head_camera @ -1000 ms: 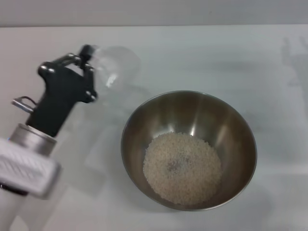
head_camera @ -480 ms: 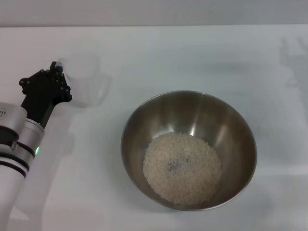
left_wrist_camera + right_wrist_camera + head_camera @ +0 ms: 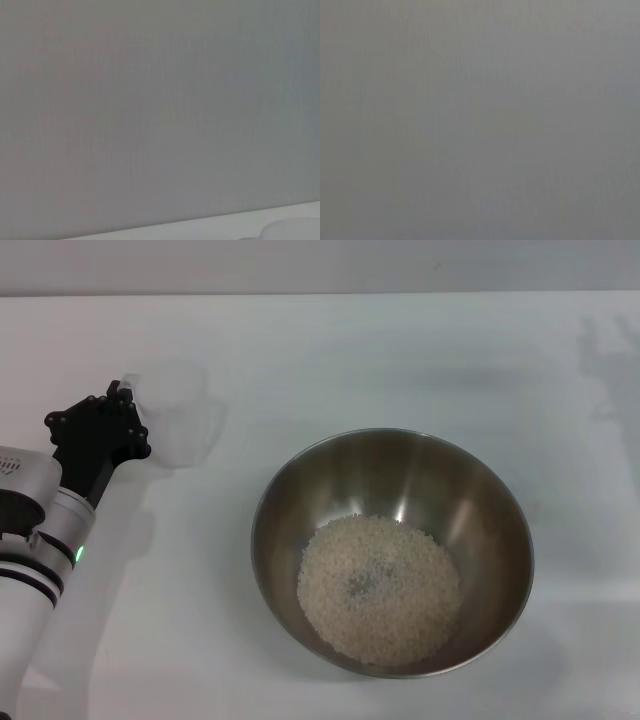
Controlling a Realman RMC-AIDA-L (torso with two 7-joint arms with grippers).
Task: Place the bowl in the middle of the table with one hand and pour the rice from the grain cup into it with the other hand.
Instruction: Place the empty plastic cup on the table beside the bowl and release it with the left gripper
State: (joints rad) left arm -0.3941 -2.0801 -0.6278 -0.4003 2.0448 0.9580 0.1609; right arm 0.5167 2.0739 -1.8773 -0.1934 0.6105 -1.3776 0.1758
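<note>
My left gripper should release the grain cup now: the grain cup's base (image 3: 181,461) is level against the table, so the cup would stay upright there.
The steel bowl (image 3: 420,465) stands on the white table (image 3: 400,350) near its middle and holds a mound of rice (image 3: 380,585). The clear grain cup (image 3: 180,422) is upright and looks empty at the left, on or just above the table. My left gripper (image 3: 125,397) is at the cup's left side, shut on its small handle. A curved edge of the cup (image 3: 295,229) shows in the left wrist view. My right gripper is out of view.
My left arm (image 3: 40,540) reaches in from the lower left corner. The wrist views show mostly a plain grey wall. Faint shadows lie on the table at the far right (image 3: 610,360).
My left gripper has swung the cup away from the bowl to the left, turned it upright and lowered it. The bowl and rice have not moved.
</note>
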